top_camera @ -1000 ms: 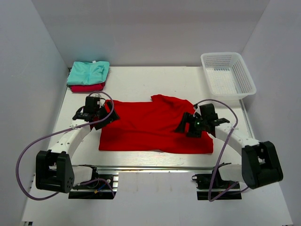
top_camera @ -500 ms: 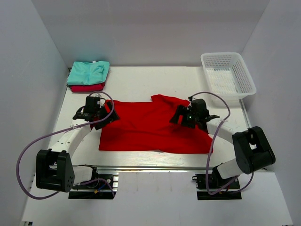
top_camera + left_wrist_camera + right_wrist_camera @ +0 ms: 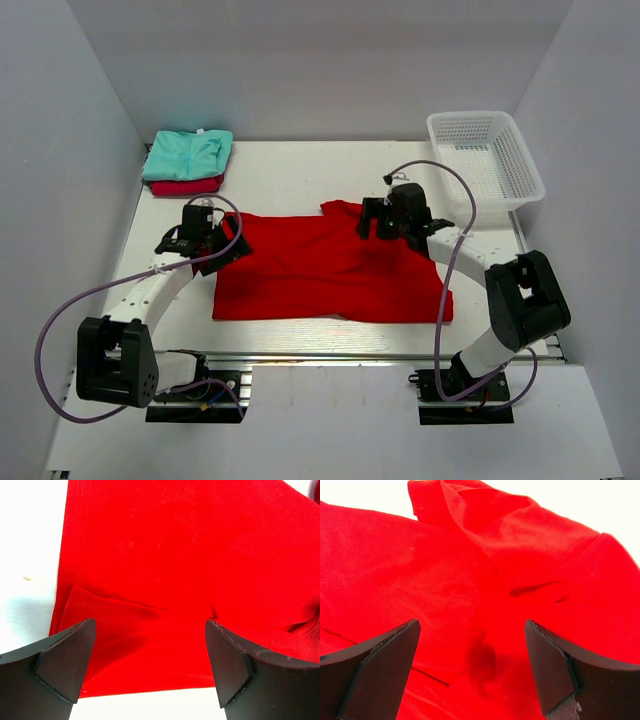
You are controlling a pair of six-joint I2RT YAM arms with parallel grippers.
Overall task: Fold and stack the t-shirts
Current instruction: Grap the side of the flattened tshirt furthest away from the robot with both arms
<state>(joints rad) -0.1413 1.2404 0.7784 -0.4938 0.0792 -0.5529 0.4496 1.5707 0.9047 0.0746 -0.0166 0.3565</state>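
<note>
The red t-shirt (image 3: 320,268) needs to be drawn out flat for folding, so the right gripper should next grab the flap at its far edge (image 3: 338,208).
A bright red t-shirt (image 3: 320,268) lies spread on the white table, partly folded, with a flap sticking up at its far edge (image 3: 345,209). My left gripper (image 3: 228,250) is open over the shirt's left edge (image 3: 150,580), empty. My right gripper (image 3: 372,222) is open above the shirt's far right part (image 3: 485,580), near the flap, empty. A mint green t-shirt (image 3: 188,154) lies folded on a crimson-pink one (image 3: 186,186) at the far left corner.
A white mesh basket (image 3: 484,158) stands at the far right, with nothing showing in it. Purple cables loop from both arms. The table's near edge (image 3: 330,355) has a metal rail. White walls close in the left, back and right.
My right gripper has moved from the shirt's right side toward the far edge, near the flap. The shirt's near right corner has shifted slightly. The left arm has not moved.
</note>
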